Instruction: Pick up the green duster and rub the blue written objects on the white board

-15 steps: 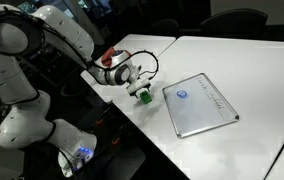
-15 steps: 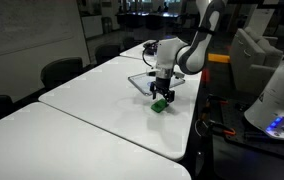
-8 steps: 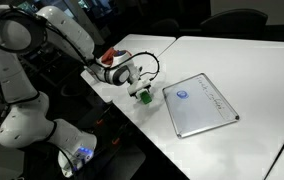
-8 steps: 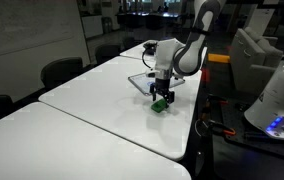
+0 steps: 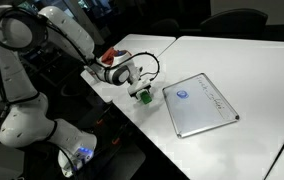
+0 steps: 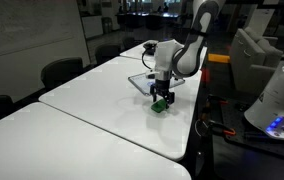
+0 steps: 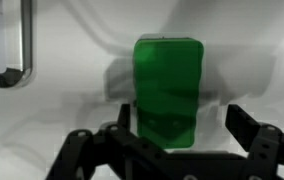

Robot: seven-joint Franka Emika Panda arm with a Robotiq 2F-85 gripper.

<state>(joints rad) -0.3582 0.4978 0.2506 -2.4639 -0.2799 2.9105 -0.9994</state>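
Note:
The green duster (image 5: 143,97) stands between the robot's open fingers, which reach past its near end on either side, so the gripper should close now. Closing now would hold the duster.
The green duster (image 5: 143,97) lies on the white table just in front of the arm; it also shows in the other exterior view (image 6: 159,105). In the wrist view the duster (image 7: 169,85) is a green block standing between my two black fingers. My gripper (image 7: 185,117) is open and straddles it, with a gap on the right side. In both exterior views the gripper (image 5: 140,90) (image 6: 162,96) is low over the duster. The white board (image 5: 204,108) lies flat beside it, with a blue mark (image 5: 180,96) near its far left corner.
The board's metal-framed corner (image 7: 4,45) shows at the left of the wrist view. The table edge (image 5: 132,118) runs close to the duster. A seam (image 6: 92,118) divides the tables. Chairs (image 6: 60,72) stand along the far side.

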